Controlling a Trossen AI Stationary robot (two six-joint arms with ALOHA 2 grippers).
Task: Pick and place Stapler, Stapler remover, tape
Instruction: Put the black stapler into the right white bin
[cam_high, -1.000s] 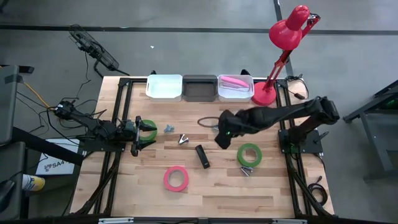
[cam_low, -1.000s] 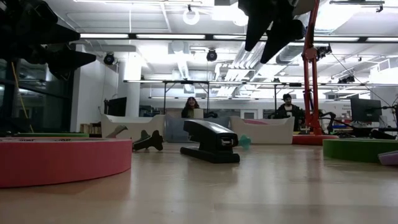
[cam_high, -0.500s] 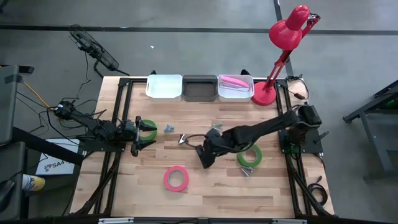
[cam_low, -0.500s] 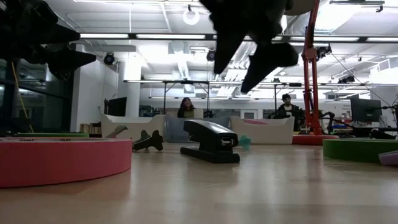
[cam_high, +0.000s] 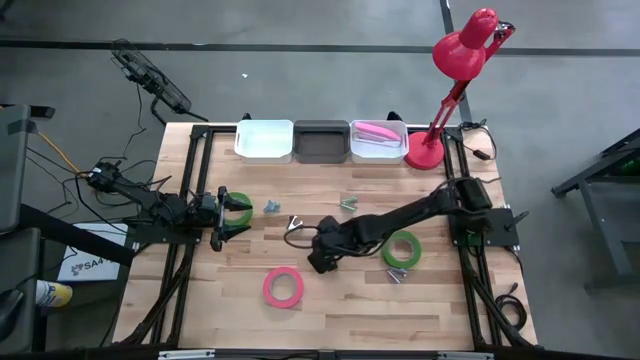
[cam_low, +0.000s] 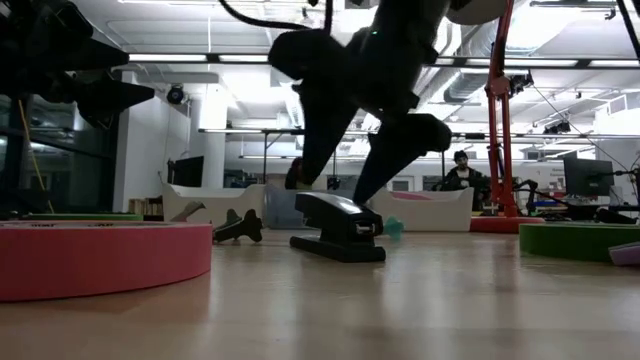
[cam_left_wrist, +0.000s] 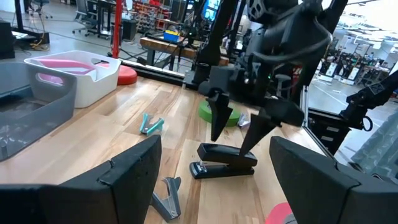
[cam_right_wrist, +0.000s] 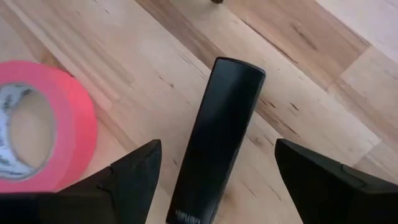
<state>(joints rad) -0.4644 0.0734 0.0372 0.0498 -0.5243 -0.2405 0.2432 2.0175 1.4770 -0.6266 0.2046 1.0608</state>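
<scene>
My right gripper must lower before closing: its fingers are above the black stapler and would miss now.
The black stapler lies flat on the wooden table near its middle, also in the low view and the left wrist view. My right gripper hangs open right over it, pointing down, one finger on each side of the stapler's length; I see no touch. A pink tape roll lies nearer the near edge. One green roll lies right of the stapler. Another green roll lies by my left gripper, which waits open at the table's left.
Small staple removers lie scattered: a teal one, a grey one, another and one by the green roll. Three bins line the far edge: white, grey, white. A red lamp stands at the far right.
My right arm has swung from near the right green roll toward the table's left and near edge and come down over the stapler, with its fingers staying open. The stapler, rolls and left arm have not moved.
</scene>
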